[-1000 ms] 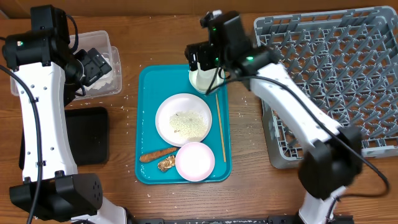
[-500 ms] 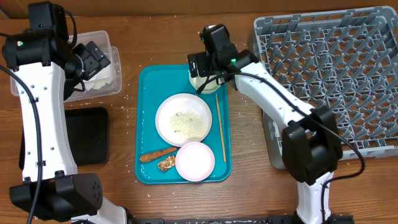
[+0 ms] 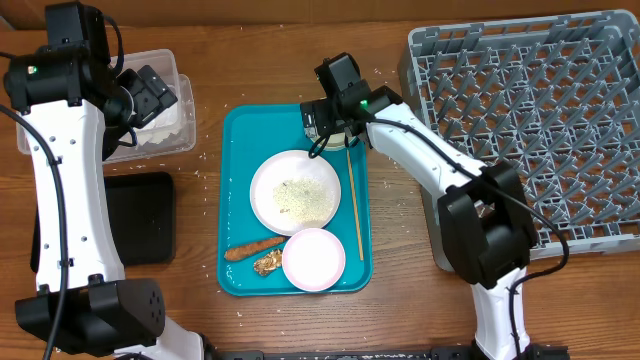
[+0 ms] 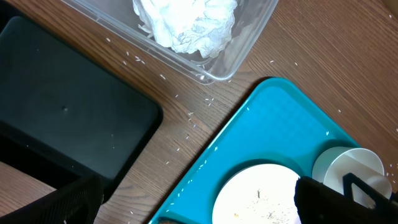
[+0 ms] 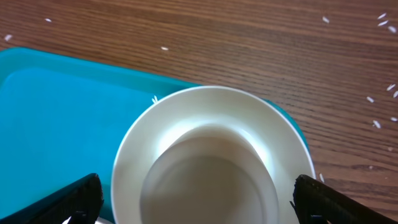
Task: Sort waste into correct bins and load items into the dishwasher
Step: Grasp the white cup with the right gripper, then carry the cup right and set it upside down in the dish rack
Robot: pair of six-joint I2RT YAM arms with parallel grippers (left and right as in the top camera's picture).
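Observation:
I should next grab the small white cup from above with my right gripper, by its sides near the cup's base. The cup's opening then stays free, and the cup can be loaded into the dishwasher.
A small white cup [image 5: 211,162] stands at the far end of the teal tray [image 3: 240,150]. My right gripper [image 5: 199,202] hangs open just above it, one finger on each side of the rim, and hides most of it from overhead. On the tray lie the plate [image 3: 295,192] with rice grains, a white bowl [image 3: 313,259], the carrot-like strip [image 3: 253,248] and a golden scrap [image 3: 266,263]. My left gripper [image 3: 150,95] is open and empty over the clear tub [image 4: 242,56], which holds crumpled napkins [image 4: 186,22].
The black tray [image 3: 140,217] sits left of the teal tray, below the tub. The grey dish rack [image 3: 530,100] fills the right side. A thin wooden stick [image 3: 355,200] lies along the teal tray's right edge. Rice grains are scattered on the wooden table.
My right gripper has dropped lower and shifted slightly left over the cup, with the arm stretching out flatter. The left arm has barely moved.

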